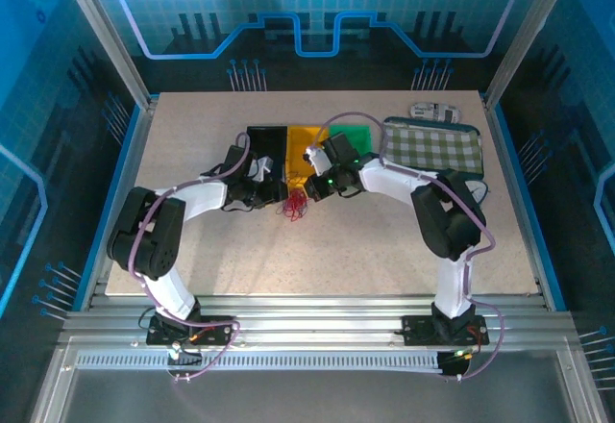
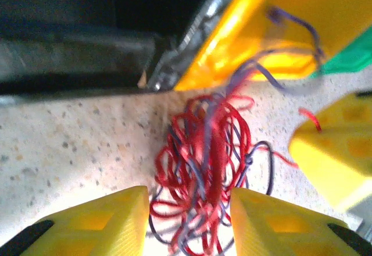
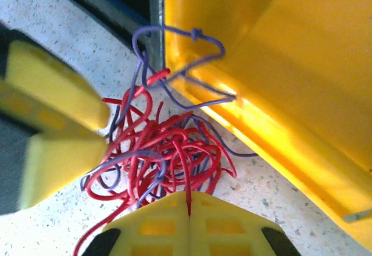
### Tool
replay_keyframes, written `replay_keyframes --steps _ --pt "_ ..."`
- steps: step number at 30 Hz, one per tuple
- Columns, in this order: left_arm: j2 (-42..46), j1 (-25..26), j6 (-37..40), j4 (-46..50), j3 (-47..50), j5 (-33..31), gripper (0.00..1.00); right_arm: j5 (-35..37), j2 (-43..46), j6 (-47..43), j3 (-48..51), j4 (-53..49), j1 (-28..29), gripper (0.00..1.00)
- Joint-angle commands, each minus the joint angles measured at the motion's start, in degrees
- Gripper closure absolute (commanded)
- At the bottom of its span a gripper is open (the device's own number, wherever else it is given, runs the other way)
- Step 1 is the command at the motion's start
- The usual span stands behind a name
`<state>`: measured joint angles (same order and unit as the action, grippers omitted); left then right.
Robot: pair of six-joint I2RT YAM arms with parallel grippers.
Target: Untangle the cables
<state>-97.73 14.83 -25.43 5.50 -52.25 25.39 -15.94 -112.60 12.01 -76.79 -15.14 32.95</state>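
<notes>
I will grab the tangle of cables by its near part with my left gripper. A red strand is already held in my right gripper to untangle.
The cables [image 1: 293, 207] are a small tangle of red and blue-purple wires lying on the table just in front of the yellow bin [image 1: 306, 144]. My left gripper [image 2: 189, 201] is open, and its yellow fingers straddle the near part of the bunch [image 2: 203, 157]. My right gripper [image 3: 189, 201] is shut on one red cable that leads up into the tangle [image 3: 168, 145]. One blue-purple cable [image 3: 174, 35] loops up against the yellow bin's wall [image 3: 279, 64]. In the top view the two grippers meet over the bunch, left [image 1: 272, 192] and right [image 1: 309, 192].
A black bin [image 1: 266, 144], the yellow bin and a green bin [image 1: 351, 141] stand in a row behind the tangle. A tray lined with checked cloth [image 1: 432, 144] lies at the right, with a small pale object [image 1: 434, 112] behind it.
</notes>
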Motion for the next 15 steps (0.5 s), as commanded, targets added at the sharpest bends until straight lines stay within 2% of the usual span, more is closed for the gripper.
replay_keyframes --steps 1,6,11,13,15 --pt "4.34 -0.17 2.43 -1.01 2.48 3.43 0.62 -1.96 0.64 1.87 0.81 0.8 -0.55 1.0" --pt "6.56 2.6 5.76 1.96 3.5 -0.16 0.62 -2.34 -0.08 2.27 0.24 1.11 -0.54 1.0" --pt "2.46 6.0 6.35 4.44 0.69 -7.02 0.63 -2.51 0.14 2.32 0.33 1.12 -0.54 1.0" --pt "0.64 6.59 6.13 5.81 -0.85 -11.08 0.67 -2.22 0.66 2.16 0.49 0.9 -0.53 1.0" --pt "-0.24 6.62 5.23 6.28 -1.74 -14.55 0.77 -1.75 1.33 2.05 0.81 0.79 -0.63 1.0"
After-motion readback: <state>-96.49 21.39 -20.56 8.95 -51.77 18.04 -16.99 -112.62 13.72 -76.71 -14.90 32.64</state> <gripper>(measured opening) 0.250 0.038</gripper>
